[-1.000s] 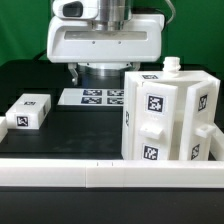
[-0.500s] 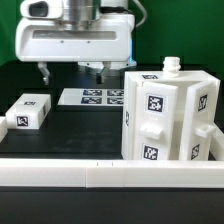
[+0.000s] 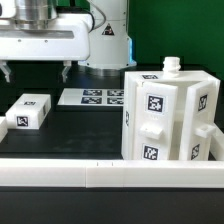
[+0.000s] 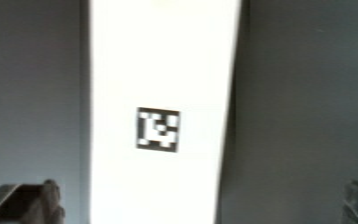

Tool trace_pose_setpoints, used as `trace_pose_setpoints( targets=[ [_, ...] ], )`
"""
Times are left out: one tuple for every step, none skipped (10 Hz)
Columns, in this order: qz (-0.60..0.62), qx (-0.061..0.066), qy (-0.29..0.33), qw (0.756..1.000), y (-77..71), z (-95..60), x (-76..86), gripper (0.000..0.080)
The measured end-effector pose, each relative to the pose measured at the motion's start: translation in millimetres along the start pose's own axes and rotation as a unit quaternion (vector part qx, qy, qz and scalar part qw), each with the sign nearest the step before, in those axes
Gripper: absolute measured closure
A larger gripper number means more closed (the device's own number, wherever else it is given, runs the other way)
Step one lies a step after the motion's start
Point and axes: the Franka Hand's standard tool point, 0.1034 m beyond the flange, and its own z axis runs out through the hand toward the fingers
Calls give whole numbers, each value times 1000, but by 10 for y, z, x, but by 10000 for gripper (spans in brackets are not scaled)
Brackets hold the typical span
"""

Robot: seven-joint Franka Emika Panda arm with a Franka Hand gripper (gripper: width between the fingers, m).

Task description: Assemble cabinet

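My gripper should move lower before it closes on the small white tagged block [image 3: 28,110]. Its fingers are high above the block, so they would miss if they closed now.
The cabinet body [image 3: 165,115], a large white box with tags and a small knob on top, stands at the exterior view's right. A small white tagged block [image 3: 28,110] lies on the black table at the left. My gripper [image 3: 37,72] hangs open and empty above that block, well clear of it. In the wrist view a long white piece with one tag [image 4: 158,100] lies below, between the spread dark fingers [image 4: 25,202]; my gripper [image 4: 194,205] is apart from it.
The marker board [image 3: 95,97] lies flat on the table between the block and the cabinet body. A white rail [image 3: 110,175] runs along the table's front edge. The arm's white base stands at the back.
My gripper has moved steadily to the exterior view's left, from above the marker board to above the small block. Its jaws stay open. The parts have not moved.
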Motion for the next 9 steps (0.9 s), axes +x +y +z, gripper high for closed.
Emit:
trace_pose_setpoints(
  targets=[
    [-6, -3, -3, 1000, 87, 47, 0, 2],
    [-6, -5, -5, 1000, 112, 82, 16, 2],
    [-8, -5, -7, 1000, 124, 110, 19, 2],
    [-8, -7, -8, 1000, 127, 140, 18, 2],
    [-9, -7, -11, 1000, 129, 183, 4, 2],
    [-10, -7, -15, 1000, 117, 218, -11, 2],
    [-11, -7, -18, 1000, 105, 251, -25, 2],
    [-10, -5, -22, 1000, 88, 293, -50, 2],
    [-5, -1, -29, 1000, 60, 361, -86, 2]
  ],
)
